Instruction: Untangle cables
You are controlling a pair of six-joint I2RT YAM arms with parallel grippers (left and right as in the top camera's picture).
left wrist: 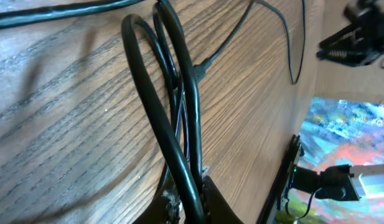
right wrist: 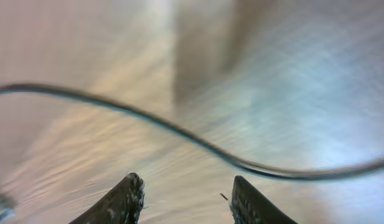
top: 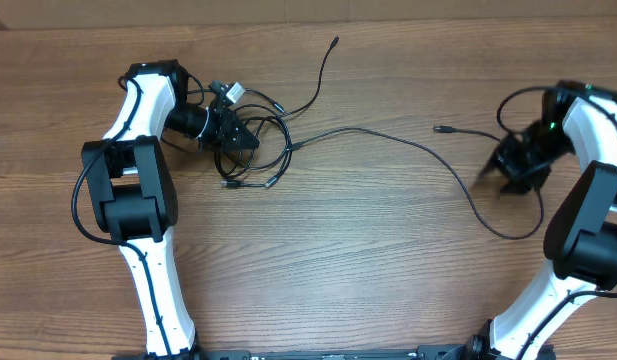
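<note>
The tangle is on the flat table, so the looped pieces of cable would stay with the tangle. The left gripper should open.
A tangle of thin black cables (top: 266, 152) lies at the left of the wooden table. One strand runs up to a plug (top: 335, 42). A long cable (top: 408, 142) trails right to a loop near the right arm. My left gripper (top: 240, 134) sits at the tangle's left edge. In the left wrist view it (left wrist: 190, 188) is shut on looped cable strands (left wrist: 155, 106) that pass between its fingers. My right gripper (top: 506, 172) hovers over the far right. In its wrist view it (right wrist: 185, 182) stands open with nothing between the fingers, and a thin cable (right wrist: 179, 132) lies on the table just ahead.
A loose plug end (top: 439, 129) lies left of the right gripper. The table's front edge (left wrist: 285, 180) shows in the left wrist view, with the other arm (left wrist: 360, 37) at the far side. Thicker arm wires run along both white arms.
</note>
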